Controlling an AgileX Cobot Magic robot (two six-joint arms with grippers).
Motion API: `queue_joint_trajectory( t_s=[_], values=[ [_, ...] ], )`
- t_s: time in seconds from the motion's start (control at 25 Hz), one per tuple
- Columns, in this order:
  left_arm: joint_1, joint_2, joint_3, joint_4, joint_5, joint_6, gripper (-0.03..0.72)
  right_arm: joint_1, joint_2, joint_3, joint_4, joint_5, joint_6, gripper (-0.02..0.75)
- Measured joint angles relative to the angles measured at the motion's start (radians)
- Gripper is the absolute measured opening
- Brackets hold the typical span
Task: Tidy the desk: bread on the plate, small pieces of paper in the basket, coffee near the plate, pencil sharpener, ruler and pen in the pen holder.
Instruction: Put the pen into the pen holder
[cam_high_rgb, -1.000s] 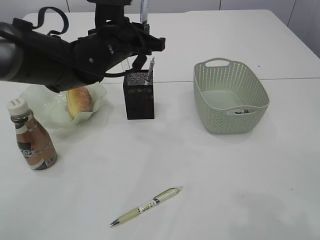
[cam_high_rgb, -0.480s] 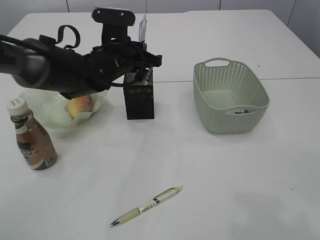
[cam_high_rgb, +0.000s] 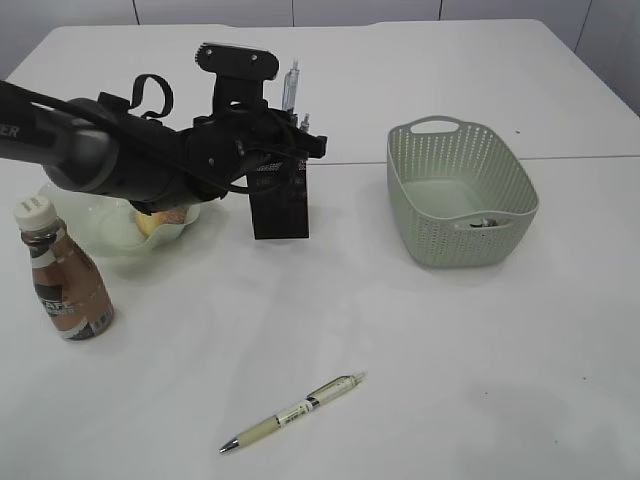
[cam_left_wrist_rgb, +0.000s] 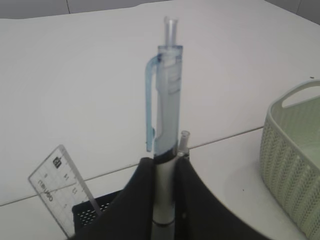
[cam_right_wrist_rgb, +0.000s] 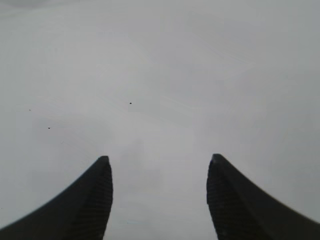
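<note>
I should open my left gripper now, because the lower end of the blue pen (cam_left_wrist_rgb: 166, 90) is inside the holder's rim and the pen would stay in the black mesh holder (cam_left_wrist_rgb: 95, 210).
My left gripper (cam_left_wrist_rgb: 165, 162) is shut on a clear blue pen (cam_left_wrist_rgb: 166, 90), held upright just above the black mesh pen holder (cam_high_rgb: 279, 210). A clear ruler (cam_left_wrist_rgb: 55, 180) and another pen (cam_left_wrist_rgb: 184, 141) stand in the holder. A pale green pen (cam_high_rgb: 295, 411) lies on the desk near the front. The bread (cam_high_rgb: 152, 223) sits in the plate (cam_high_rgb: 105, 235), partly behind my left arm, with the coffee (cam_high_rgb: 62, 275) beside it. Paper (cam_high_rgb: 487, 223) lies in the basket (cam_high_rgb: 460, 190). My right gripper (cam_right_wrist_rgb: 160, 165) is open over bare desk. No pencil sharpener shows.
A seam in the desk (cam_high_rgb: 560, 157) runs left to right behind the holder and basket. White tabletop lies between the holder, the basket and the front pen.
My left arm has come down with the blue pen, bringing it lower over the pen holder. The right gripper has stayed as it was.
</note>
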Motion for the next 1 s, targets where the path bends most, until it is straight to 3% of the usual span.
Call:
queue_joint_trajectory(
  t_s=[0.2,0.52,0.84,1.0],
  values=[
    [0.000,0.000,0.000,0.000,0.000,0.000,0.087,0.000,0.000,0.000,0.000,0.000,0.000,0.439],
    [0.000,0.000,0.000,-0.084,-0.015,0.000,0.251,0.000,0.000,0.000,0.000,0.000,0.000,0.440],
    [0.000,-0.058,0.000,-0.089,0.055,0.008,0.274,0.000,0.000,0.000,0.000,0.000,0.000,0.439],
    [0.000,-0.138,0.000,-0.058,0.218,0.017,0.274,0.000,0.000,0.000,-0.002,0.000,0.000,0.439]
  ],
)
